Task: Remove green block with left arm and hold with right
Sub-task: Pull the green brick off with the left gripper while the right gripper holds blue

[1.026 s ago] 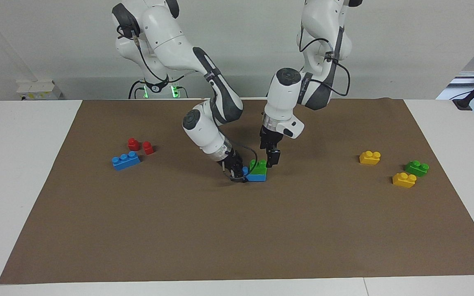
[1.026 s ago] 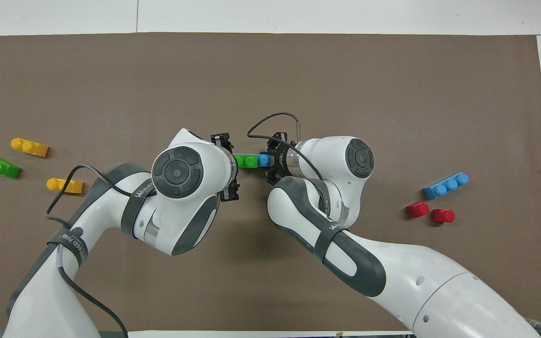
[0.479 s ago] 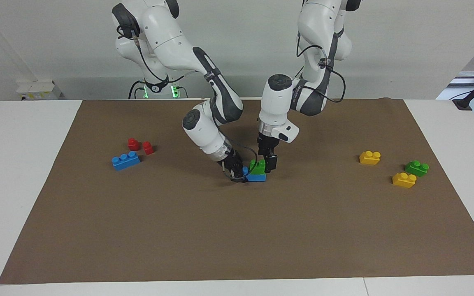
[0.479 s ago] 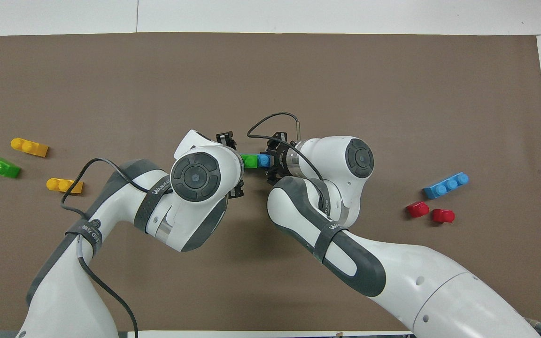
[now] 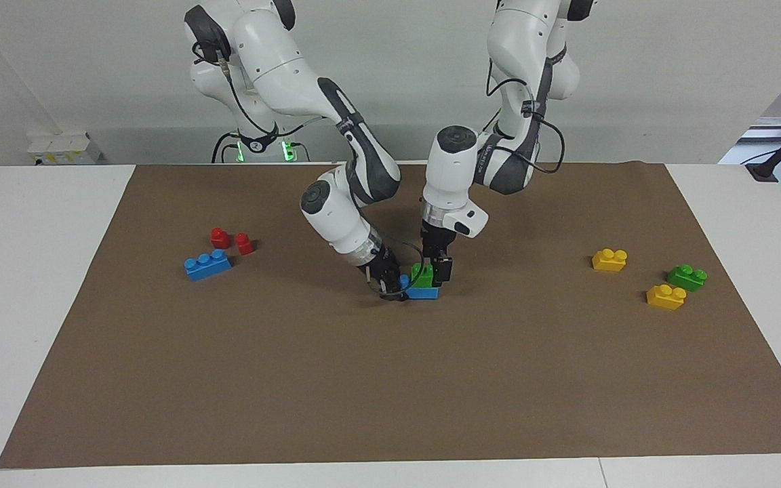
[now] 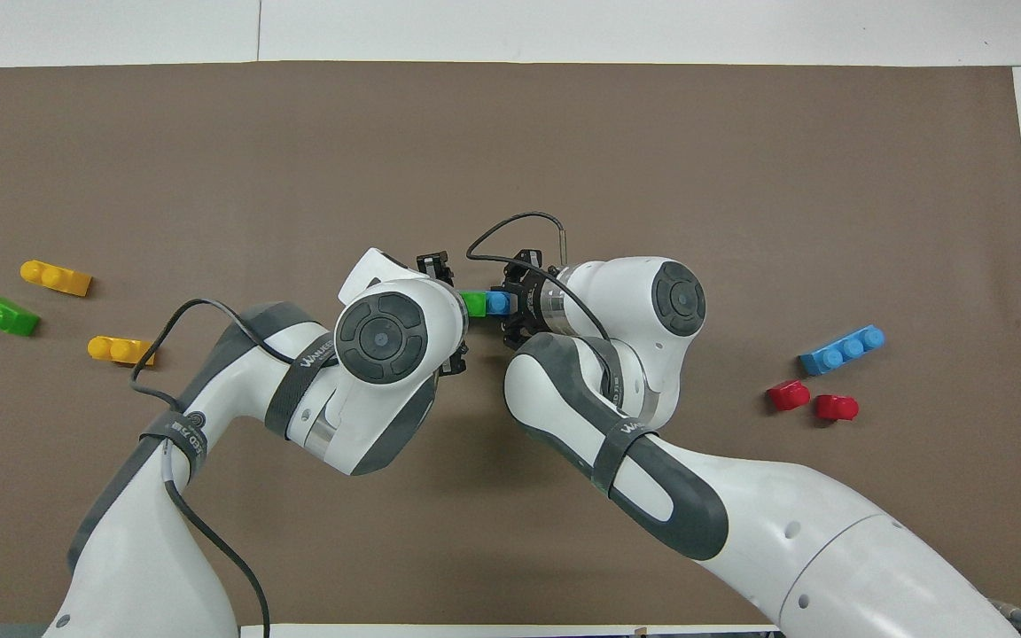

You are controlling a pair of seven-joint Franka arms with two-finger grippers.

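The green block has the blue brick [image 6: 498,303] and my right gripper crowded at one end, so my left gripper will grab the green block's loose end.
A green block [image 5: 423,274] [image 6: 476,304] sits stacked on a blue brick [image 5: 423,293] [image 6: 498,304] in the middle of the brown mat. My right gripper [image 5: 394,286] [image 6: 510,306] comes in slanted and is shut on the end of the blue brick that faces the right arm's end of the table. From above, my left gripper [image 5: 433,270] is down at the green block, open, with a finger [image 5: 443,269] beside the block. In the overhead view the left wrist covers part of the green block.
Toward the left arm's end of the table lie another green block [image 5: 687,277] and two yellow bricks [image 5: 609,259] [image 5: 666,297]. At the right arm's end are a three-stud blue brick [image 5: 207,265] and two red pieces [image 5: 219,237] [image 5: 244,243].
My left gripper has come down and shifted toward the right arm's end, from beside the green block to around it. The right gripper and the stacked bricks have stayed still.
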